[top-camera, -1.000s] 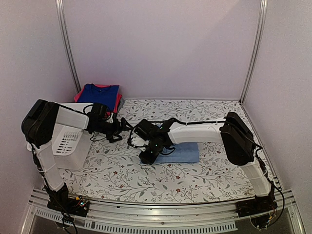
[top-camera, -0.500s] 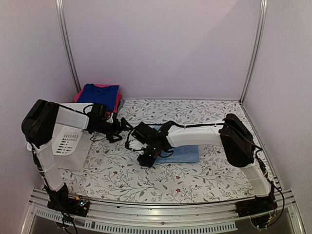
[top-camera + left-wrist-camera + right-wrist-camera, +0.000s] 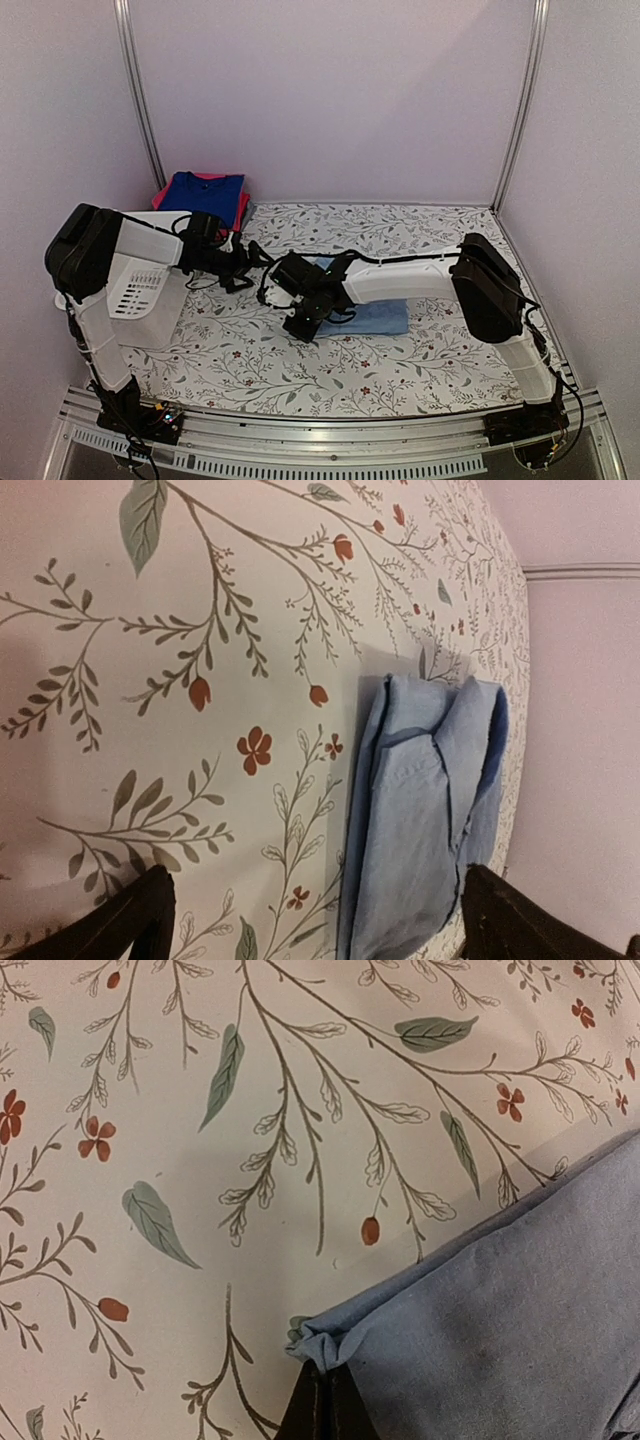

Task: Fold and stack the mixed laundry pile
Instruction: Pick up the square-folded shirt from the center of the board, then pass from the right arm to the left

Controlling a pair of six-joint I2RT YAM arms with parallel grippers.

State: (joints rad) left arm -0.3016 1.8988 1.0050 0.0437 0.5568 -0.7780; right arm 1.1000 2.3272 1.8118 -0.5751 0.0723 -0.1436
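My left gripper grabs the folded pale-blue shirt [image 3: 378,316] by its basket-side edge next, so the shirt stays folded to stack flat.
A folded pale-blue shirt [image 3: 378,316] lies on the floral tablecloth at mid table; it also shows in the left wrist view [image 3: 420,810] and the right wrist view [image 3: 510,1320]. My right gripper [image 3: 305,326] is shut on the shirt's near-left corner, which bunches at the closed tips [image 3: 322,1385]. My left gripper [image 3: 252,260] is open and empty, hovering left of the shirt, its two fingers spread wide on either side of the shirt's end in its own view [image 3: 320,935]. A folded blue garment [image 3: 205,188] lies on a pink-red one [image 3: 241,210] at the back left corner.
A white slotted basket [image 3: 140,290] stands at the left edge under the left arm. The pale walls and two metal posts [image 3: 138,95] close the back and sides. A metal rail [image 3: 330,440] runs along the near edge.
My right gripper has just closed on the shirt corner. The left arm has hardly moved.
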